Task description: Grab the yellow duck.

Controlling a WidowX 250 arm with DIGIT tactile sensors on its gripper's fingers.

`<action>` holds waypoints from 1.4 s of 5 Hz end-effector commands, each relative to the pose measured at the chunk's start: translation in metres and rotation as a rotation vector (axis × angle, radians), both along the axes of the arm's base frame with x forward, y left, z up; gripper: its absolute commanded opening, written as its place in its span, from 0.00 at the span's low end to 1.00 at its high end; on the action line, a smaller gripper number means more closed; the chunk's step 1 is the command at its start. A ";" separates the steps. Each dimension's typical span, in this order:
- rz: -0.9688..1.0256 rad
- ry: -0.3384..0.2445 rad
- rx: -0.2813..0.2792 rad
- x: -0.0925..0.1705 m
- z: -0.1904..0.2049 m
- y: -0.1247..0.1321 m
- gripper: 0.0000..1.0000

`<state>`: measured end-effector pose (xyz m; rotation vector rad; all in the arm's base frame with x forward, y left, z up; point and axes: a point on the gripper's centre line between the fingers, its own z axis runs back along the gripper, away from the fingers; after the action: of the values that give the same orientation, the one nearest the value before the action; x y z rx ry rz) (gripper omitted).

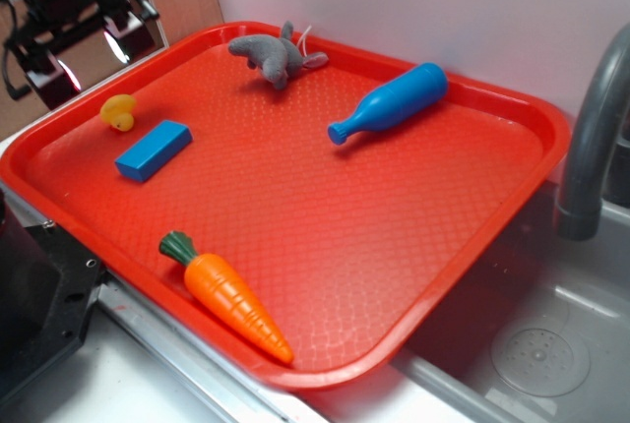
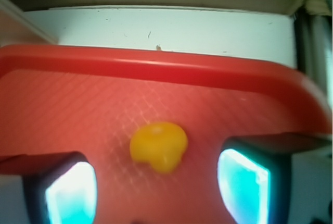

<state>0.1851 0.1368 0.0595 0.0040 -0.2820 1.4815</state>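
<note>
The robot's gripper next needs to lift the yellow duck off the red tray, so it should grip the duck by its rounded body (image 1: 119, 106).
The yellow duck (image 1: 119, 111) sits on the red tray (image 1: 394, 246) near its left corner, just beyond the blue block (image 1: 154, 151). In the wrist view the yellow duck (image 2: 158, 146) lies on the tray floor between and slightly ahead of my two fingers, a little left of centre. My gripper (image 2: 158, 193) is open, with bare tray between its glowing pads (image 2: 70, 195), and touches nothing. In the exterior view my gripper (image 1: 89, 34) hangs above and behind the tray's left rim, up and to the left of the duck.
An orange carrot (image 1: 231, 297) lies at the tray's near edge. A blue bottle (image 1: 389, 103) and a grey plush toy (image 1: 276, 54) rest at the far side. A grey faucet (image 1: 591, 138) and steel sink (image 1: 541, 354) stand to the right. The tray rim (image 2: 156, 65) rises beyond the duck.
</note>
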 end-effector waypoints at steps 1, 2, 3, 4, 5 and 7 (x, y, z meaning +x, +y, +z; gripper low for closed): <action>-0.020 -0.014 0.022 0.000 -0.015 0.010 1.00; -0.073 0.002 0.008 0.000 -0.020 0.012 1.00; -0.089 0.037 -0.010 0.002 -0.022 0.013 1.00; -0.075 0.038 0.002 0.001 -0.022 0.012 0.00; -0.072 0.041 0.000 0.002 -0.022 0.012 0.00; -0.296 0.026 0.040 0.006 0.022 -0.011 0.00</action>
<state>0.1923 0.1158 0.0696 0.0097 -0.2130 1.1838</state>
